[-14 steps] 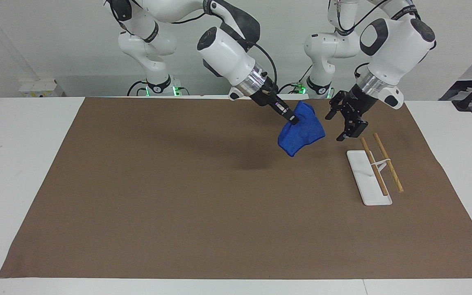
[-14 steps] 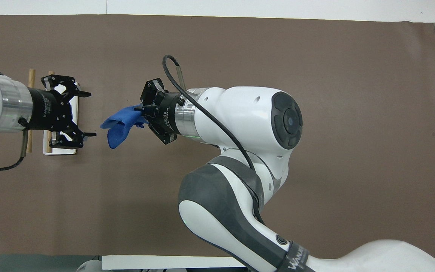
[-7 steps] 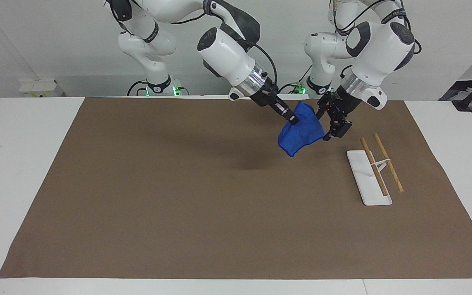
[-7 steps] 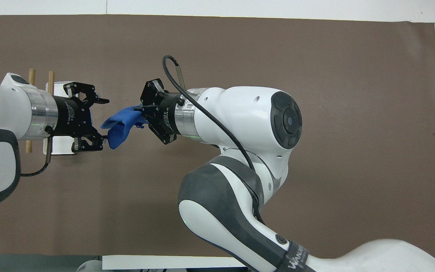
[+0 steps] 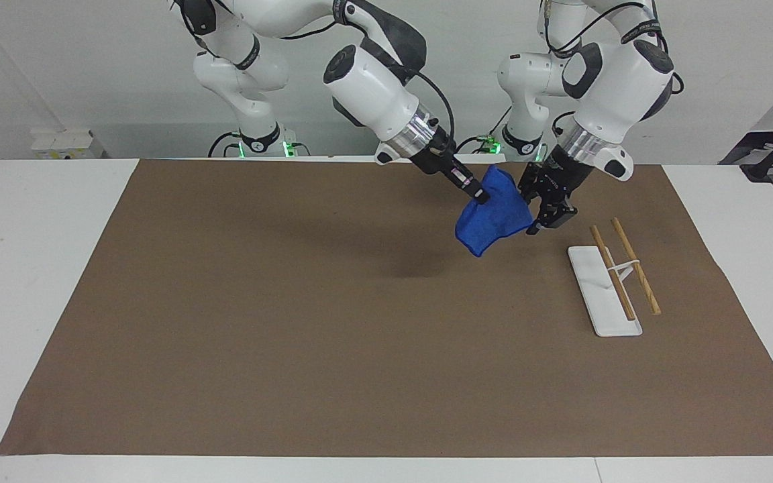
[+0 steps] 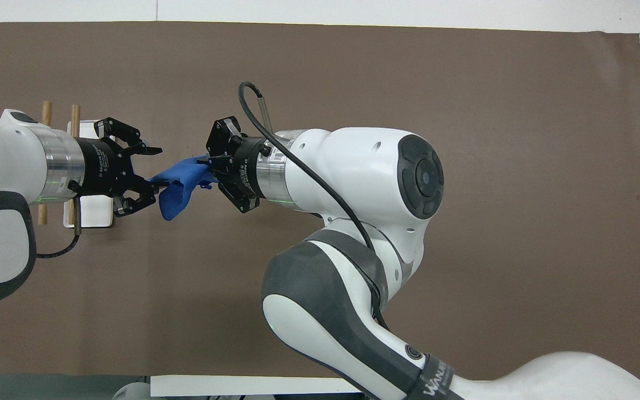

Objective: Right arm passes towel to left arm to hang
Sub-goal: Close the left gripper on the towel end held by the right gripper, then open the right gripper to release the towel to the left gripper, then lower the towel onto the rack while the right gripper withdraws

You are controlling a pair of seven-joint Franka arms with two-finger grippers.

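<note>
My right gripper's fingers crowd the towel near its loop. My left gripper will grab the towel's loose end (image 6: 160,181) next, to hang the towel.
The blue towel (image 5: 494,218) hangs bunched in the air over the brown mat, toward the left arm's end; it also shows in the overhead view (image 6: 178,180). My right gripper (image 5: 480,196) is shut on the towel's upper part, and shows in the overhead view too (image 6: 204,172). My left gripper (image 5: 533,213) is at the towel's free end. In the overhead view the left gripper (image 6: 156,171) is open, and the towel's tip lies between its spread fingers (image 6: 143,201).
A small rack with a white base (image 5: 594,288) and two wooden rods (image 5: 635,265) stands on the mat just past the left gripper toward the left arm's end. In the overhead view the base (image 6: 95,210) is partly under the left wrist.
My left gripper has moved from over the rack to the towel's free end, and its fingers have narrowed around the tip. The right gripper and the towel have stayed in place.
</note>
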